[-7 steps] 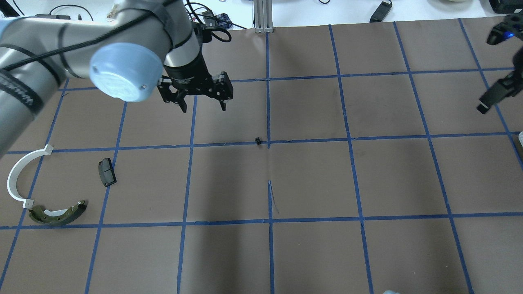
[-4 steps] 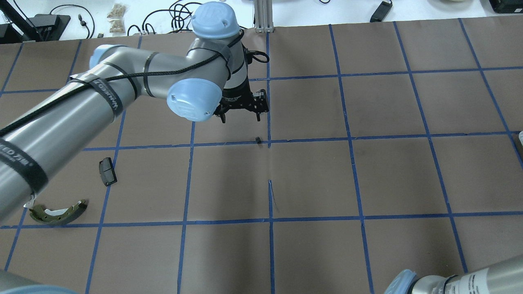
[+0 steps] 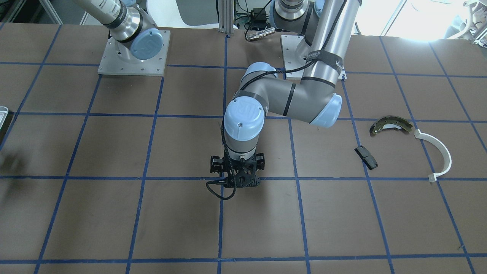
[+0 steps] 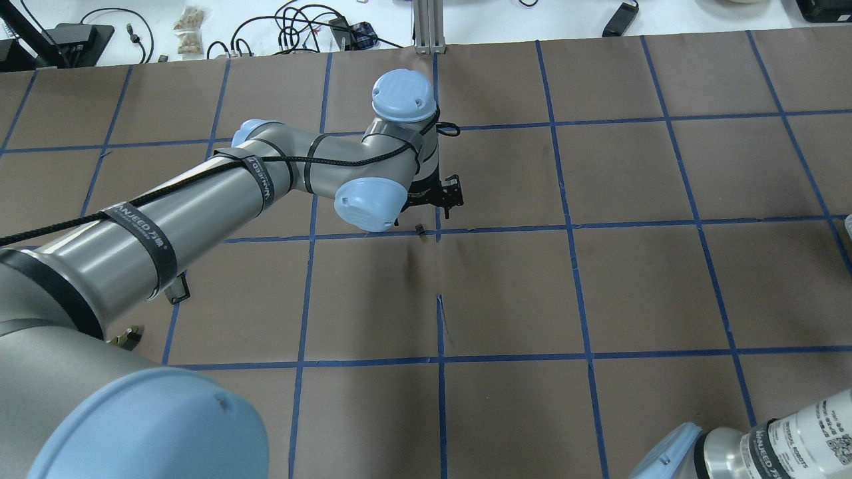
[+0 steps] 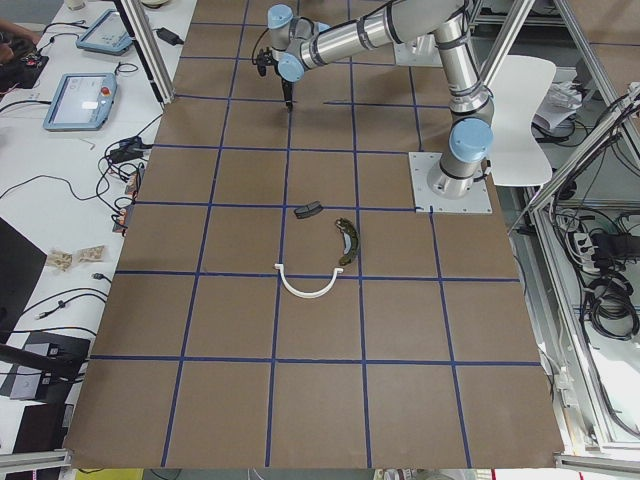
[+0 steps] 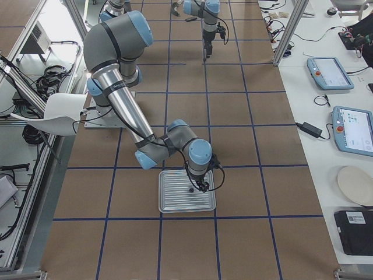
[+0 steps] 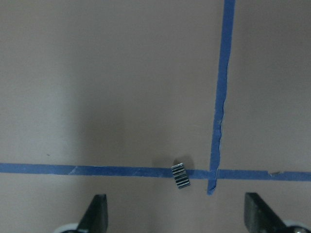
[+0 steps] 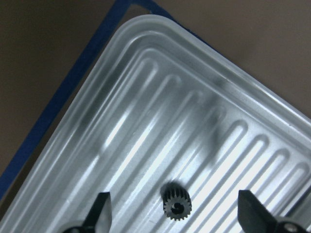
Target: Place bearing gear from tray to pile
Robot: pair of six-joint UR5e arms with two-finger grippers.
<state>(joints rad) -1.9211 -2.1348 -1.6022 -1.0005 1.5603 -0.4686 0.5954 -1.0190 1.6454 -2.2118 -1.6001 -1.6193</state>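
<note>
My left gripper grips the small black gear by its ribbed body (image 7: 180, 175) next, to move the gear to the pile.
A small black gear (image 7: 180, 175) lies on the brown table by a blue tape crossing; it also shows in the overhead view (image 4: 421, 229). My left gripper (image 7: 175, 204) hangs open just above it, one finger on each side. A second black gear (image 8: 176, 207) lies in the ribbed silver tray (image 8: 146, 111), which also shows in the right view (image 6: 175, 201). My right gripper (image 8: 172, 194) is open over that gear. The pile lies apart on the robot's left: an olive brake shoe (image 3: 390, 125), a white arc (image 3: 441, 156) and a black block (image 3: 366, 157).
The table is brown paper with a blue tape grid. The left arm (image 4: 200, 199) reaches across the overhead view and hides most of the pile there. The tray's edge (image 3: 3, 113) sits at the left edge of the front view. Arm base plates (image 3: 133, 57) stand at the robot's side.
My left arm has swung right and down to the small gear at the tape crossing. My right arm has left the top right of the overhead view and now shows at the bottom right.
</note>
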